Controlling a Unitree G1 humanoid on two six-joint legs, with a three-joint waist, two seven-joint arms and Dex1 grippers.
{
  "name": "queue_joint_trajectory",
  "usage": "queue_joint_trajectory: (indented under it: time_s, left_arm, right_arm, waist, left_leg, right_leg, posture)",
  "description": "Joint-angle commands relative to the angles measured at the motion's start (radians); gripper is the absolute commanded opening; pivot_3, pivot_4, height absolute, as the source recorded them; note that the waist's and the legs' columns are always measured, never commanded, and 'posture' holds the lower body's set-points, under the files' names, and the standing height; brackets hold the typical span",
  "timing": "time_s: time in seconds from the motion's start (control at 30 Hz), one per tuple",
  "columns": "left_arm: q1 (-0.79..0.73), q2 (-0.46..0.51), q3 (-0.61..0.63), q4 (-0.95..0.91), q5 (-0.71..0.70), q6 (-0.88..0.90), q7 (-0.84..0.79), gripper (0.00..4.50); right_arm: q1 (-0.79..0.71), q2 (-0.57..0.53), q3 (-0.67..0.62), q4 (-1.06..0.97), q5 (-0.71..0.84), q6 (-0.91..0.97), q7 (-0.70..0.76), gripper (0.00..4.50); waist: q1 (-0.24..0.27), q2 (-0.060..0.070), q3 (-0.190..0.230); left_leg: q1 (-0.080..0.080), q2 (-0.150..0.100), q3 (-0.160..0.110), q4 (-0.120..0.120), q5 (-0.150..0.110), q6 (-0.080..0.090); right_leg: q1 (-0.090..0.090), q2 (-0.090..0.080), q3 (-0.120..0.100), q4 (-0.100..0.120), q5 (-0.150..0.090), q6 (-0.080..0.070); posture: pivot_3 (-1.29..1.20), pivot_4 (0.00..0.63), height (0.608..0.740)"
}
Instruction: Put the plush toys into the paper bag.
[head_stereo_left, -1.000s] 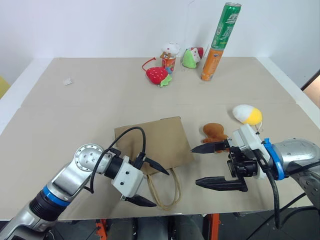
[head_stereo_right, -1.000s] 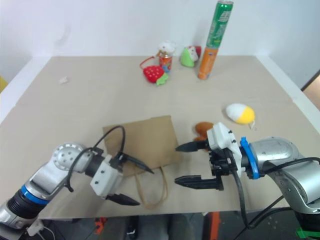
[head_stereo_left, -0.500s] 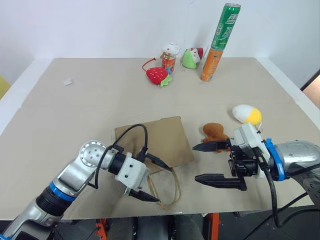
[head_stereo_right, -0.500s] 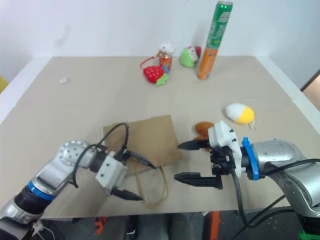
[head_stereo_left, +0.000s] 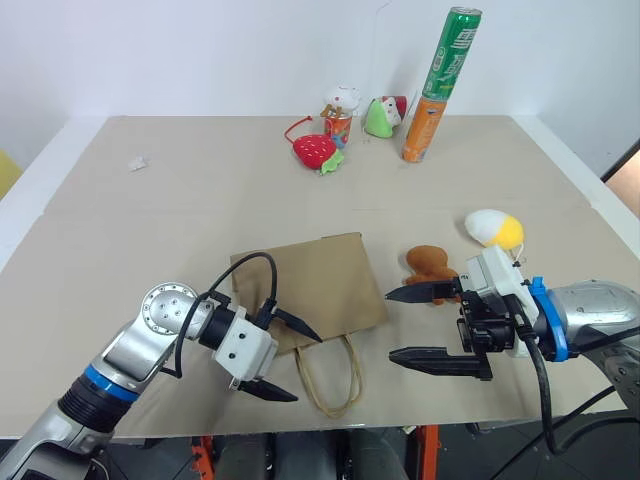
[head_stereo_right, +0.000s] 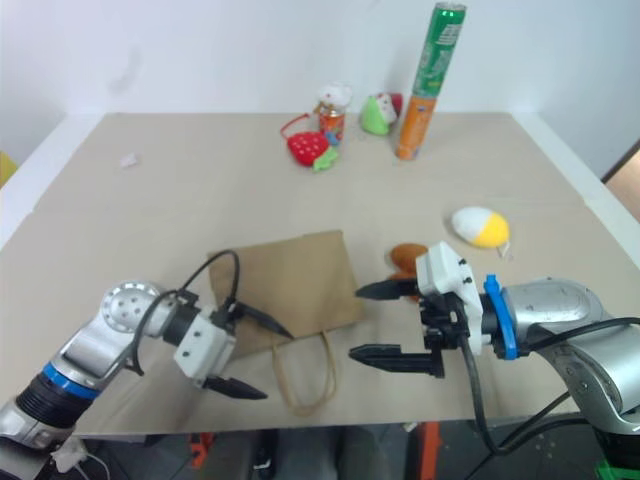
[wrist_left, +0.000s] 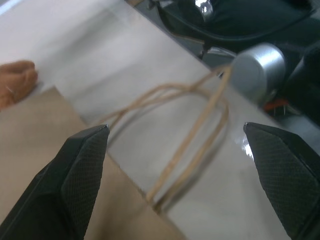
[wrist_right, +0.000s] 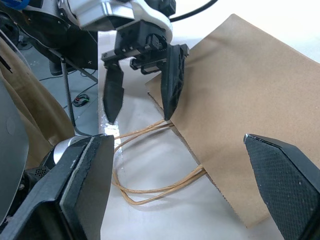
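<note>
I should next grip the bag with my left gripper by its twisted handle loop trailing toward the table's near edge, because the paper bag lies flat on the table.
The brown paper bag lies flat on the table, its twisted loop handles trailing toward the near edge. My left gripper is open just left of the handles, one finger over the bag's near corner, touching nothing I can make out. The left wrist view shows the handles between the spread fingers. An orange-brown plush toy sits right of the bag. A white egg-shaped plush with a yellow end lies farther right. My right gripper is open and empty, hovering near the orange-brown toy, pointing at the bag.
At the table's far side stand a red strawberry plush, a small can topped by a white figure, a green-white-red plush and a tall green-and-orange tube. A paper scrap lies far left.
My left gripper, which had reached over the handles half a second ago, has drawn back slightly to the left. The right gripper has stayed still.
</note>
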Motion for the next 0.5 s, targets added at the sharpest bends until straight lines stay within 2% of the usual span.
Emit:
queue_joint_trajectory:
  time_s: [0.03,0.5]
  left_arm:
    - [-0.027,-0.025,-0.019,0.028,0.018,-0.099,-0.012,4.44]
    - [-0.055,-0.119,-0.072,0.045,0.056,-0.07,0.035,4.44]
  right_arm:
    - [-0.015,0.002,-0.004,-0.006,-0.004,-0.015,0.004,4.5]
    - [0.005,0.009,-0.016,-0.029,0.001,-0.005,-0.021,4.5]
  waist:
    - [0.0,0.0,0.0]
    - [0.0,0.0,0.0]
  left_leg:
    - [0.0,0.0,0.0,0.0,0.0,0.0]
    - [0.0,0.0,0.001,0.002,0.001,0.001]
  right_leg:
    - [0.0,-0.001,0.0,0.0,0.0,0.0]
    - [0.001,0.003,0.001,0.0,0.001,0.002]
  posture:
    - [0.0,0.15,0.74]
    - [0.0,0.15,0.74]
